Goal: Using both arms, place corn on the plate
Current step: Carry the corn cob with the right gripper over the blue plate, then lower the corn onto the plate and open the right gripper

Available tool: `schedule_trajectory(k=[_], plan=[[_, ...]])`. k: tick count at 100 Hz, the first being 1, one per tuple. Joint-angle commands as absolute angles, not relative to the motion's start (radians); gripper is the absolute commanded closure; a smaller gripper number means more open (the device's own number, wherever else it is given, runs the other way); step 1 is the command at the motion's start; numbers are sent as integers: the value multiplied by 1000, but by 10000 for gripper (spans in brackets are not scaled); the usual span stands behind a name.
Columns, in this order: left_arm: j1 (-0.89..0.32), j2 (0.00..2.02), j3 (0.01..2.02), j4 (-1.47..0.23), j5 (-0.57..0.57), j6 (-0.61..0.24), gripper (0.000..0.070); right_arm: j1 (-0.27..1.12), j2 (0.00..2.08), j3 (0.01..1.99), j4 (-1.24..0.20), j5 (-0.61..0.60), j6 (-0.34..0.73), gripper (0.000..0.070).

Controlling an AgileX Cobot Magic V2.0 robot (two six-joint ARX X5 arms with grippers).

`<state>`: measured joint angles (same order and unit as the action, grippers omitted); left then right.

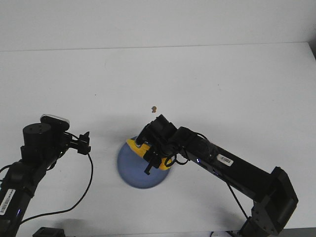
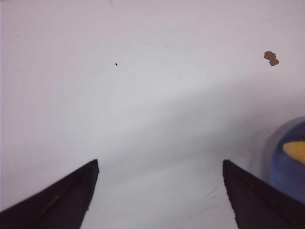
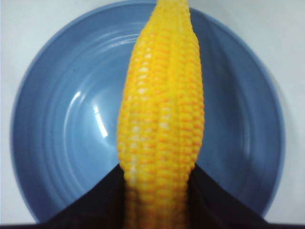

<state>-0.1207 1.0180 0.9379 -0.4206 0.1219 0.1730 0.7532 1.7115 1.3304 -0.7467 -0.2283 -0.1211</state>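
Note:
The yellow corn is low inside the blue plate's rim and would settle in the plate, so it is time for my right gripper to open.
The yellow corn [image 3: 162, 119] is held between the fingers of my right gripper [image 3: 158, 174], which is shut on its thick end, directly over the blue plate [image 3: 62, 133]. In the front view the right gripper [image 1: 154, 157] holds the corn [image 1: 136, 146] over the far part of the plate [image 1: 133, 173]. I cannot tell whether the corn touches the plate. My left gripper [image 1: 85, 142] is open and empty, left of the plate, above bare table. In the left wrist view the left gripper [image 2: 159, 164] shows wide-spread fingers, with the plate [image 2: 286, 167] and a bit of corn [image 2: 295, 150] at the edge.
A small brown speck [image 1: 154, 108] lies on the white table beyond the plate; it also shows in the left wrist view [image 2: 271, 57]. A black cable [image 1: 86, 182] loops from the left arm near the plate's left side.

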Motion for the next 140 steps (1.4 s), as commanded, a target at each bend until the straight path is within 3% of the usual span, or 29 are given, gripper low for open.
schedule_trajectory(k=[1, 18, 37, 50, 62, 68, 110, 140], plan=[[-123, 1025, 953, -418, 120, 170, 156, 766, 1714, 1341, -732, -227, -104, 633], [-123, 1025, 953, -418, 120, 170, 156, 767, 1714, 1341, -736, -228, -98, 594], [-123, 1025, 953, -417, 120, 170, 156, 767, 1714, 1341, -737, -228, -78, 413], [-123, 1025, 953, -417, 120, 170, 156, 767, 1714, 1341, -738, -227, -72, 385], [-123, 1025, 953, -418, 120, 168, 156, 767, 1714, 1341, -738, -224, -53, 236], [-123, 1025, 953, -418, 120, 167, 156, 767, 1714, 1341, -738, -215, -49, 201], [-123, 1025, 953, -417, 120, 167, 156, 755, 1702, 1341, -726, -205, -29, 197], [-123, 1025, 953, -410, 120, 168, 159, 577, 1533, 1341, -696, -202, -30, 198]])
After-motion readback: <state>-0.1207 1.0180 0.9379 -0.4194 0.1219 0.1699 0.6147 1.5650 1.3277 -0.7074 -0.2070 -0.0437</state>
